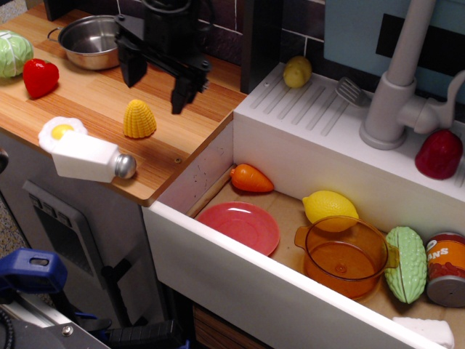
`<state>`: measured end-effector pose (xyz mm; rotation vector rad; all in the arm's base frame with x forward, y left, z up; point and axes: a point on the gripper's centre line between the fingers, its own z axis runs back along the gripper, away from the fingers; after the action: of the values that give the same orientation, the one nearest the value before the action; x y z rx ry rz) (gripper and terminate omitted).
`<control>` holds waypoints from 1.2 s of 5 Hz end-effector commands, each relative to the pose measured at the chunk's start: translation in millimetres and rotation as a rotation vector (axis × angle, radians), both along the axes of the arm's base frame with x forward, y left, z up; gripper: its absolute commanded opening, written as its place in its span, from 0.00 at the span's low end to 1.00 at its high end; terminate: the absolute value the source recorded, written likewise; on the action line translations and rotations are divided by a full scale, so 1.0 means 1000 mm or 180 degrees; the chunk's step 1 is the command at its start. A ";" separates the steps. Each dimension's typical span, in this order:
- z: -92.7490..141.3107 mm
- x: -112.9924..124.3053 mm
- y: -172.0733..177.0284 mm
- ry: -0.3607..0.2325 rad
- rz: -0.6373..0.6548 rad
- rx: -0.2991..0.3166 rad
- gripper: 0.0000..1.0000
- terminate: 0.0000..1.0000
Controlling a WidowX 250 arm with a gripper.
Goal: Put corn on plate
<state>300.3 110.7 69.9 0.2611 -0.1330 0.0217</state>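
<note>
The corn [139,119] should go on the pink-red plate [240,227], so my gripper will grab it by its bumpy sides next.
The yellow bumpy corn [139,119] stands upright on the wooden counter [87,102]. The pink-red plate [240,227] lies flat in the left part of the sink basin [290,211], with nothing on it. My gripper [155,86] hangs above the counter, just up and right of the corn, apart from it. Its two dark fingers [133,71] point down, spread wide, with nothing between them.
On the counter: steel pot [94,41], green cabbage [12,54], red pepper [39,77], fried egg [61,131], white salt shaker [91,160]. In the basin: carrot [251,179], lemon [330,206], orange pot [346,256], green gourd [407,263], can [445,269]. Faucet [396,87] at the right.
</note>
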 end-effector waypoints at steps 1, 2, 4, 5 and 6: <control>0.005 -0.007 0.026 -0.0312 0.0100 0.0126 1.00 0.00; -0.004 -0.008 0.038 -0.0376 0.0116 0.0146 1.00 0.00; -0.010 0.001 0.056 -0.0427 0.0069 0.0168 1.00 0.00; -0.022 0.003 0.058 -0.0439 0.0068 0.0076 1.00 0.00; -0.031 0.003 0.059 -0.0472 0.0072 0.0034 1.00 0.00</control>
<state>301.3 166.2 24.8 0.2467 -0.2631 0.0619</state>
